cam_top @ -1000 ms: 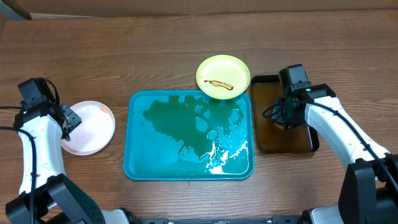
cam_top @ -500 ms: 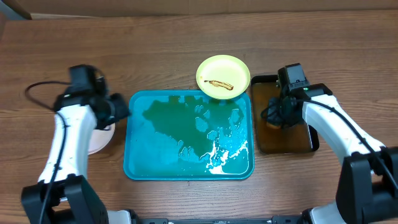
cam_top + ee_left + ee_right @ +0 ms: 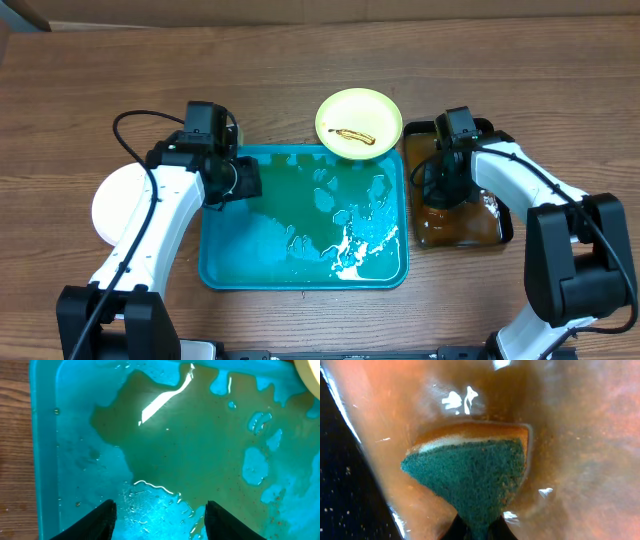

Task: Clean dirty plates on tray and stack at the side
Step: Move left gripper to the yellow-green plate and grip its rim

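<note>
I will next grab the pale green plate's rim away from the tray with my left gripper, so its smeared side stays open for the sponge to clean.
The turquoise tray lies at the table's middle, wet with greenish water and foam; it fills the left wrist view. A pale green plate with a brown smear rests on the tray's far right edge; its rim shows in the left wrist view. A white plate lies on the table left of the tray. My left gripper is open and empty over the tray's far left part. My right gripper is shut on a green-and-orange sponge, dipped in brown water.
A narrower black tray of brownish water stands right of the turquoise tray; its dark wall shows in the right wrist view. Bare wooden table lies behind and in front.
My left arm has swung right from the white plate at the left to over the tray's far left part. The right gripper has shifted slightly in the black tray.
</note>
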Motion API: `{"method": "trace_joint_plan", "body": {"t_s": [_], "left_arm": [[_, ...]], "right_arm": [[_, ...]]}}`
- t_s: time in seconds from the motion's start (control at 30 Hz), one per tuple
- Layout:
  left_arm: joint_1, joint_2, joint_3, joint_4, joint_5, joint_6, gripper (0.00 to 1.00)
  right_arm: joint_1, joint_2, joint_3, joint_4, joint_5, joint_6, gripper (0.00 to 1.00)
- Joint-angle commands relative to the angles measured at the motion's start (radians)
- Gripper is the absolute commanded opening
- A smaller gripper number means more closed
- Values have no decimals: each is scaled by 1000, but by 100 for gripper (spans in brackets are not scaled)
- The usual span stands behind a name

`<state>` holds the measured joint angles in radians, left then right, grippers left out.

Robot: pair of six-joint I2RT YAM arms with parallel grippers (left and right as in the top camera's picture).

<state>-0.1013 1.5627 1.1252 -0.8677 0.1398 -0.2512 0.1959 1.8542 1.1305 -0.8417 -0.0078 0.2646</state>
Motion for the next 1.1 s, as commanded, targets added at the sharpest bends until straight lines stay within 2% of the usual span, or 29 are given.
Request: {"method": "trace_joint_plan", "body": {"t_s": [0.0, 0.17, 0.27, 0.33, 0.43, 0.53, 0.63, 0.73, 0.8, 1.07], "left_arm": [[-14, -1, 16, 6, 10, 27, 58], [-17, -1, 16, 5, 11, 27, 57], [-18, -1, 16, 19, 35, 54, 59], [-18, -1, 16, 48, 80, 95, 60], [-19, -1, 17, 105, 144, 122, 69], [-19, 2, 38, 131, 200, 133, 70], [-26, 5, 87, 128, 198, 141, 70], [-46, 5, 153, 129, 182, 164, 76], [-59, 6, 198, 134, 143, 171, 81], [-69, 13, 233, 244, 140, 184, 87]], "right_arm": [[-2, 8, 69, -64, 11, 0, 4], [-2, -39, 174, -139, 16, 1, 4], [-2, -48, 179, -146, 16, 1, 4], [-2, -45, 166, -148, 17, 1, 4], [-2, -45, 114, -122, 17, 1, 4], [-2, -45, 43, -61, 16, 1, 8], [-2, -45, -31, 17, 13, 1, 9], [-2, -45, -74, 73, 13, 1, 9], [-2, -45, -74, 82, 13, 0, 4], [-2, -113, 66, -49, 13, 3, 4]]}}
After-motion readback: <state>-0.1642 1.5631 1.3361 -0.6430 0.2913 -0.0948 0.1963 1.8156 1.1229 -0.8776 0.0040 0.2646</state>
